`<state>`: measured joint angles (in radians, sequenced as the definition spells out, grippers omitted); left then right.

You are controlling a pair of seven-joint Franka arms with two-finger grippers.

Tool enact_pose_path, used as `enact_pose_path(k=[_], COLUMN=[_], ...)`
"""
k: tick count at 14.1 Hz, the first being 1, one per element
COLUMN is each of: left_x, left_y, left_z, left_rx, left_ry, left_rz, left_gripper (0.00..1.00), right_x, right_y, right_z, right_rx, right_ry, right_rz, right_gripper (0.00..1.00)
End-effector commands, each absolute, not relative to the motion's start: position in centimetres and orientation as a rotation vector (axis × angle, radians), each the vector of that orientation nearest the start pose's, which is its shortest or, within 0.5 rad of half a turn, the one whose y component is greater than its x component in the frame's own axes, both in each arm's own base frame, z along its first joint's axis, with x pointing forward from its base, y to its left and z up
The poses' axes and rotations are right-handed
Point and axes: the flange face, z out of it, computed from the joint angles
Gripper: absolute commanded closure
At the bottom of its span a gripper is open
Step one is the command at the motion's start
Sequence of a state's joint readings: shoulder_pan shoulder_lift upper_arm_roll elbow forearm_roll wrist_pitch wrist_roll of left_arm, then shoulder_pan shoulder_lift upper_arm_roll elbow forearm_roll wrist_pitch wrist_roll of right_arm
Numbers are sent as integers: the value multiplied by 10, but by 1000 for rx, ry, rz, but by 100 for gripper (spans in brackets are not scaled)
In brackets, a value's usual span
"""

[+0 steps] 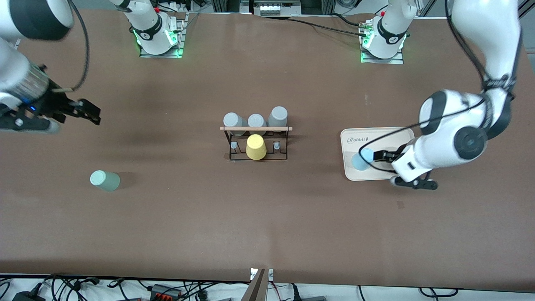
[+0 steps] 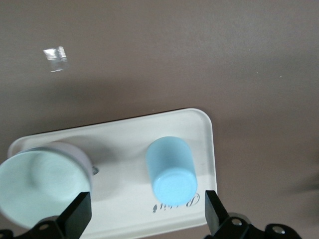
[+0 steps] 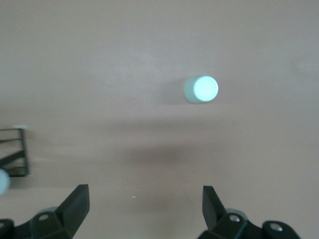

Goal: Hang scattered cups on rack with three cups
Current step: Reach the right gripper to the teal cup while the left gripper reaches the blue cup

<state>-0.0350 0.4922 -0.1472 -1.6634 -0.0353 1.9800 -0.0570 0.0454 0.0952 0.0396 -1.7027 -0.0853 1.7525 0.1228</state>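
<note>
The right gripper grabs the mint cup by its closed bottom end (image 1: 98, 178) next, to hang the cup on the wire rack.
The black wire rack (image 1: 256, 144) with a wooden rod stands mid-table and carries three grey cups (image 1: 255, 120) and a yellow cup (image 1: 256, 147). The light blue cup (image 1: 363, 159) stands upside down on the cream tray (image 1: 391, 134). My left gripper (image 1: 378, 156) is open over the tray, right beside the cup. In the left wrist view the cup (image 2: 169, 169) lies ahead of the open gripper (image 2: 144, 214). The mint cup (image 1: 104, 180) stands upside down toward the right arm's end. My right gripper (image 1: 90, 112) is open and empty in the air. The mint cup (image 3: 201, 89) lies ahead of it (image 3: 144, 209).
In the left wrist view a second pale cup (image 2: 42, 184) stands mouth up on the tray (image 2: 124, 139), close to one finger; the arm hides it in the front view. A bit of tape (image 2: 55, 59) lies on the table. The rack's corner (image 3: 12, 149) shows in the right wrist view.
</note>
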Motion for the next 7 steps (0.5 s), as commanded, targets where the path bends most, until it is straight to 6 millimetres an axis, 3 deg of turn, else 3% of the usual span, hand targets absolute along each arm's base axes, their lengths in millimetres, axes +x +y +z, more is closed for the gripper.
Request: enact_pose_path(k=[1,3,4,6,7], left_x=[650,637,632,623,617], left_y=[-128,-130,-129,-128,-128], left_z=[296,273,265,251,240], left_rx=[-3189,-3183,-3181,-3177,-3181], left_ry=[203,207,204,207,205], left_rz=[276,308,312,311,287], left_gripper=[0,0,0,0,0], right_x=[611,634,650,667,674], right_y=[25,1,1,-2,-16], right_z=[460,419,413,384,367], right_rx=[-3250,-3236,-3237,-3235,-3231], right_ry=[41,102,100,84,88], right_rz=[223,228,154,125,103], right_gripper=[0,0,0,0,0])
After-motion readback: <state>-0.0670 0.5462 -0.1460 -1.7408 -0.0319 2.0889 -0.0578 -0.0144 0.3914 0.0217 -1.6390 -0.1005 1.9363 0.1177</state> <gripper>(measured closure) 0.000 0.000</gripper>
